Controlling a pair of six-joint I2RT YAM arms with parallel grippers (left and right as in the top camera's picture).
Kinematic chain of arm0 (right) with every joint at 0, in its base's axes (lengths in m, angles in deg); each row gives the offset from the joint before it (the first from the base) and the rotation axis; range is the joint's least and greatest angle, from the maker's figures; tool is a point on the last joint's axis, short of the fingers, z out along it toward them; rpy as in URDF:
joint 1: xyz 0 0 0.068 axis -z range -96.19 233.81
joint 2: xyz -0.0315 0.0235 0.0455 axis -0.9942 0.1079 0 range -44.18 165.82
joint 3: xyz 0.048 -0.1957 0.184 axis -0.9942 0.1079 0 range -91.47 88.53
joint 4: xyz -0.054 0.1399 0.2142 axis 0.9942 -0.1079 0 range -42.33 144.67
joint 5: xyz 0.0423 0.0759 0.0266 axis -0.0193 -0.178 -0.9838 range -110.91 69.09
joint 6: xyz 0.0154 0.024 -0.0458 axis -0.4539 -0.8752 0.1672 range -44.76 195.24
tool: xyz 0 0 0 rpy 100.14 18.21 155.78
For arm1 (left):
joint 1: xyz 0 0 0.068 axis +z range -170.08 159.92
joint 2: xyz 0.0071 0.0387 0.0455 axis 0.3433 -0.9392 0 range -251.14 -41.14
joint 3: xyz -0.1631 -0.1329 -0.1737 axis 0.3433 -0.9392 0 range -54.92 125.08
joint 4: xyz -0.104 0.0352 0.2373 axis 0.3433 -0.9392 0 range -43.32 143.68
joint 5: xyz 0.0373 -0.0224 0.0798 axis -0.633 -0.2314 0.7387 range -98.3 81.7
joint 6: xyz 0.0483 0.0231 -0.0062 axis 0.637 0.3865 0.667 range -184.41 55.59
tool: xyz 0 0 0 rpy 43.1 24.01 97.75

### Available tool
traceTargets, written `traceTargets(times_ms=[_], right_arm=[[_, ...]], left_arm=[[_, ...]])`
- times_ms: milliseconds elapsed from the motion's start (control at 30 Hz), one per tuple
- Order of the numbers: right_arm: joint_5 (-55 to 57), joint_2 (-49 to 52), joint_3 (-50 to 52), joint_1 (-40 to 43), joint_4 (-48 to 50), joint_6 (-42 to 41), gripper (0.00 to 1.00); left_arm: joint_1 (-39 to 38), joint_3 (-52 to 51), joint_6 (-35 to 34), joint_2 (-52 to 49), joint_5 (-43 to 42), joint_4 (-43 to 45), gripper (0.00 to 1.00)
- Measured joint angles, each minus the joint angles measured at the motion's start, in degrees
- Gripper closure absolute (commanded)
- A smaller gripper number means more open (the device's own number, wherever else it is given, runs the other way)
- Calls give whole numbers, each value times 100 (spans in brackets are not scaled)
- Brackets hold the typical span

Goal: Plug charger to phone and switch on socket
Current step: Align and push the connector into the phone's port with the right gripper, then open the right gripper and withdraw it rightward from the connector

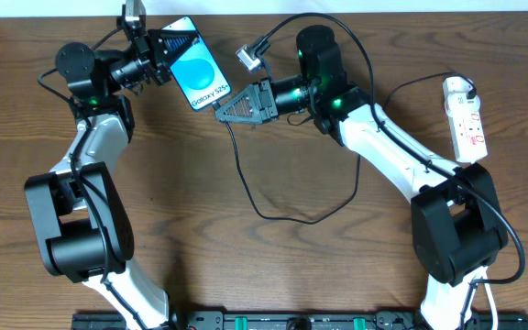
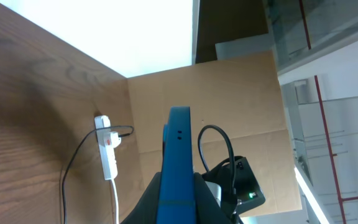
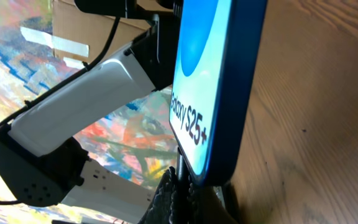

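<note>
The plug tip of the charger sits flush against the phone's lower edge, so my right gripper should open its fingers.
The phone (image 1: 200, 73), blue screen with "Galaxy S25+" text, is held tilted above the table at the back left by my left gripper (image 1: 168, 50), which is shut on its upper end. In the left wrist view the phone (image 2: 179, 149) shows edge-on between the jaws (image 2: 178, 193). My right gripper (image 1: 229, 108) is shut on the plug tip of the charger (image 1: 246, 183) right at the phone's lower edge. The right wrist view shows the phone (image 3: 222, 74) just above the shut jaws (image 3: 185, 186). The socket (image 1: 467, 119) lies at the far right, also seen in the left wrist view (image 2: 109, 152).
The black charger cable loops across the middle of the wooden table (image 1: 291, 275). A white plug and a white cord join the socket (image 2: 114, 186). A cardboard panel (image 2: 241, 93) stands behind the table. My left arm (image 3: 86, 93) fills the left of the right wrist view.
</note>
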Motion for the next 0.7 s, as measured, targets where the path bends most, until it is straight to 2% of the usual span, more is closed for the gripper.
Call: traceTargets(times_ms=[467, 567, 700], right_arm=[[22, 7, 24, 0, 162, -157, 99], [37, 7, 24, 0, 111, -138, 86], [125, 7, 22, 35, 63, -70, 76]], left_arm=[[15, 0, 0, 0, 2, 0, 93], [15, 0, 2, 0, -15, -2, 93], [13, 0, 66, 0, -192, -4, 93]])
